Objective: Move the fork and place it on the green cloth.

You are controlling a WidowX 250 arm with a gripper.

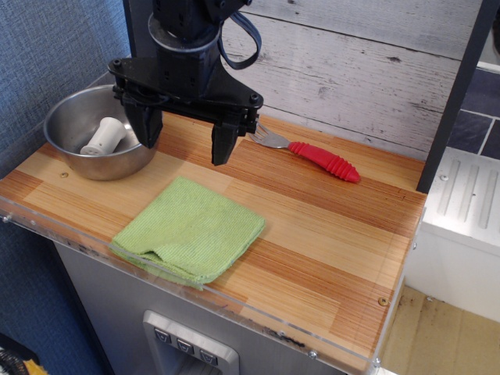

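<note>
The fork is lying long and flat, with a thick ribbed handle [330,162] behind its tines. My gripper should next grab the fork near its middle, where the red starts.
The fork [312,154] lies flat at the back of the wooden table, its silver tines pointing left and its red ribbed handle pointing right. The green cloth [190,228] lies folded near the table's front edge. My gripper [184,141] hangs open and empty above the table, between the bowl and the fork. Its right finger [223,144] is just left of the fork's tines and apart from them. The cloth lies in front of and below the gripper.
A steel bowl [70,148] with a white cylindrical piece [104,136] in it stands at the back left. The table [328,250] has a clear plastic rim. A dark post [457,94] rises at the back right corner.
</note>
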